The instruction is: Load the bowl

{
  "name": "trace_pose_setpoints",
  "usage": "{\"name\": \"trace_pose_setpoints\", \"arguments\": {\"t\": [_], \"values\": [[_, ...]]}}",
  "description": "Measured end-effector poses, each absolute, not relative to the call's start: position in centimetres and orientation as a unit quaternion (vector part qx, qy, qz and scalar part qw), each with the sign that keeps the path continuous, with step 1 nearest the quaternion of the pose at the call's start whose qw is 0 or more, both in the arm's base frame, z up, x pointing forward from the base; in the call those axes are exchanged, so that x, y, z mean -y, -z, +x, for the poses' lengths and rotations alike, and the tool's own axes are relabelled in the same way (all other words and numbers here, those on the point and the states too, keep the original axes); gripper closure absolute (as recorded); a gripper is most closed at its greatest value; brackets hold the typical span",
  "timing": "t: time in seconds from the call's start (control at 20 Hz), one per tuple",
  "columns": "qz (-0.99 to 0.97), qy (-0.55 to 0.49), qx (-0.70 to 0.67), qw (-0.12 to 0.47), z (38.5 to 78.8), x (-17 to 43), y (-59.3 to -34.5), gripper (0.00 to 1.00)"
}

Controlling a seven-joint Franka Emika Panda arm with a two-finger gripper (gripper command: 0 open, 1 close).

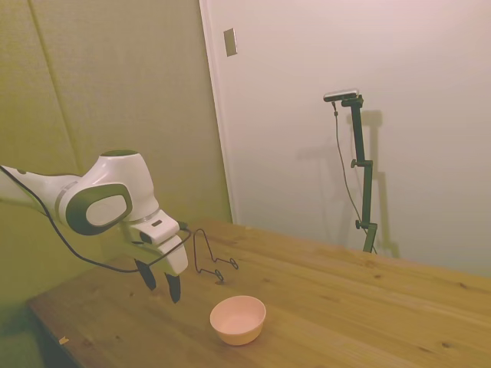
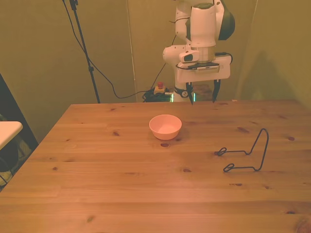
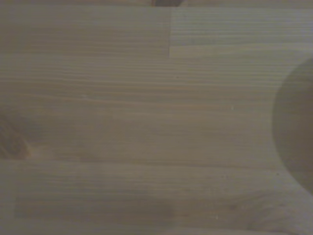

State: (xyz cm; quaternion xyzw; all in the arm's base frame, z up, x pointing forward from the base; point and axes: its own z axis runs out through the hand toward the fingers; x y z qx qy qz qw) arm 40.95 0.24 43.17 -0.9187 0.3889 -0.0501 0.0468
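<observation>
The gripper picks up the bowl by its thin rim (image 1: 239,297) next, since the bowl's round body is wider than my open fingertips.
The pale pink bowl (image 1: 238,319) (image 2: 165,126) stands upright and empty on the wooden table (image 2: 121,184). My gripper (image 1: 159,284) (image 2: 202,93) hangs open above the table's far edge, nothing between its dark fingers. It is behind the bowl and a little toward the front view's right, apart from it. A thin dark wire rack (image 1: 211,257) (image 2: 245,153) stands on the table at the front view's right. The wrist view shows only blurred wood grain (image 3: 146,122) and a dark shadow.
A black cable (image 1: 84,257) trails from the arm. Beyond the table's far edge in the front view lies a small box with a red button (image 2: 159,88) among cables. A pale surface (image 2: 7,130) juts in at the front view's left edge.
</observation>
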Motion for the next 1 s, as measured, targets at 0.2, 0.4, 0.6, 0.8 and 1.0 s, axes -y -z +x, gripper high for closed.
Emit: {"name": "trace_pose_setpoints", "arguments": {"t": [0.2,0.4,0.6,0.8,1.0], "values": [[-0.916,0.063,-0.392,0.047,41.2,-0.1,-43.2,0.0],[-0.908,0.076,-0.41,0.039,41.6,1.4,-43.2,0.0],[-0.898,0.081,-0.431,0.036,41.7,3.6,-43.4,0.0],[-0.886,0.088,-0.453,0.034,41.5,6.3,-43.6,0.0],[-0.879,0.094,-0.466,0.029,41.5,8.3,-44.0,0.0]]}}
